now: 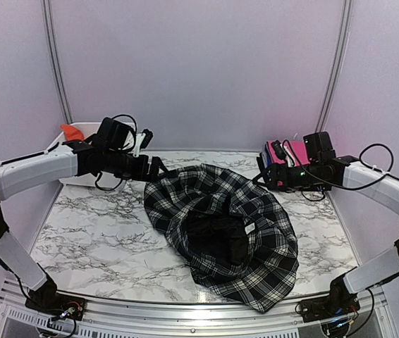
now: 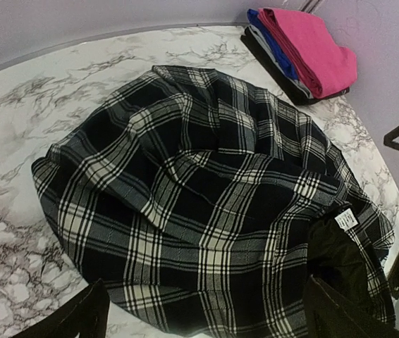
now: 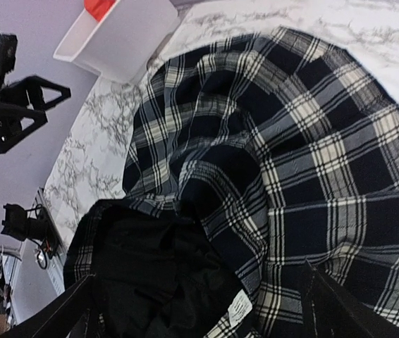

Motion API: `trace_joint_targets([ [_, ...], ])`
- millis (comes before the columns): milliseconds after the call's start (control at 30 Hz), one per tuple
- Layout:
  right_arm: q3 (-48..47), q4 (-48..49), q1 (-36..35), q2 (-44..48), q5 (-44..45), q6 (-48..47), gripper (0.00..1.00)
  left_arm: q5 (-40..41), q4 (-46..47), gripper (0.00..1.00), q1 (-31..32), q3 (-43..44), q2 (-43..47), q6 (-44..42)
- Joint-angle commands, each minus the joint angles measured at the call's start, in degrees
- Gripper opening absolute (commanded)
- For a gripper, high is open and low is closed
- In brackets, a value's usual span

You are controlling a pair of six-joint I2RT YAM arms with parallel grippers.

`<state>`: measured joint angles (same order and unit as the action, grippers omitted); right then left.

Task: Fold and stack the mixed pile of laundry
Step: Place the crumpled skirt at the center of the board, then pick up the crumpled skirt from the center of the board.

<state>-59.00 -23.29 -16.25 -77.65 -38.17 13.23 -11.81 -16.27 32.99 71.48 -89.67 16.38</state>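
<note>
The left gripper grabs the skirt's rim (image 1: 188, 222) (image 2: 306, 272) beside its black lining next, to spread and fold the plaid skirt. The right gripper will take the rim by the white label.
The black-and-white plaid skirt (image 1: 221, 218) lies crumpled in the middle of the marble table, its black lining and a white label (image 1: 250, 227) facing up. It fills the left wrist view (image 2: 199, 190) and the right wrist view (image 3: 277, 162). The orange t-shirt (image 1: 71, 131) pokes out of the white bin and also shows in the right wrist view (image 3: 99, 7). My left gripper (image 1: 157, 169) is open and empty, hovering at the skirt's far left edge (image 2: 205, 282). My right gripper (image 1: 264, 176) is open and empty above the skirt's far right edge (image 3: 199, 273).
A white plastic bin (image 1: 90, 151) stands at the back left. A folded stack with a pink garment (image 1: 297, 151) on top sits at the back right; it also shows in the left wrist view (image 2: 312, 46). Walls close the back and sides.
</note>
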Motion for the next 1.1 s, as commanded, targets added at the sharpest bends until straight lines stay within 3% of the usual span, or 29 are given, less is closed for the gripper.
trace_joint_targets([
  [0, 1.1, -3.6, -3.5, -5.1, 1.4, 0.8, 0.89, -2.0, -3.6, 0.99, 2.6, 8.0, -6.9, -7.4],
  [233, 1.8, -1.5, -5.8, -12.7, 1.9, 2.7, 0.81, 4.1, -13.1, 0.99, 12.6, 22.5, -19.2, -16.9],
  [300, 1.4, -0.5, -5.8, -13.9, 1.2, 2.5, 0.79, 2.9, -12.8, 0.99, 13.1, 23.8, -20.3, -19.6],
  [467, 0.4, -0.8, -5.8, -14.7, 0.0, 1.7, 0.74, -4.9, -9.6, 0.94, 13.1, 24.8, -23.4, -37.9],
  [567, 0.8, -2.2, -5.8, -14.6, -0.1, 1.1, 0.73, -8.6, -9.7, 0.91, 12.8, 29.1, -27.8, -44.2],
  [833, 3.8, -5.1, -5.8, -11.9, 0.4, 1.6, 0.73, -11.5, -9.4, 0.89, 14.6, 41.0, -39.9, -47.2],
  [933, 5.0, -6.0, -5.8, -11.6, 0.5, 2.2, 0.72, -10.5, -9.3, 0.77, 16.3, 41.7, -42.2, -47.7],
  [1067, 8.0, -5.6, -5.8, -12.0, 0.1, 2.7, 0.68, -7.8, -9.3, 0.38, 17.5, 43.4, -44.2, -45.4],
])
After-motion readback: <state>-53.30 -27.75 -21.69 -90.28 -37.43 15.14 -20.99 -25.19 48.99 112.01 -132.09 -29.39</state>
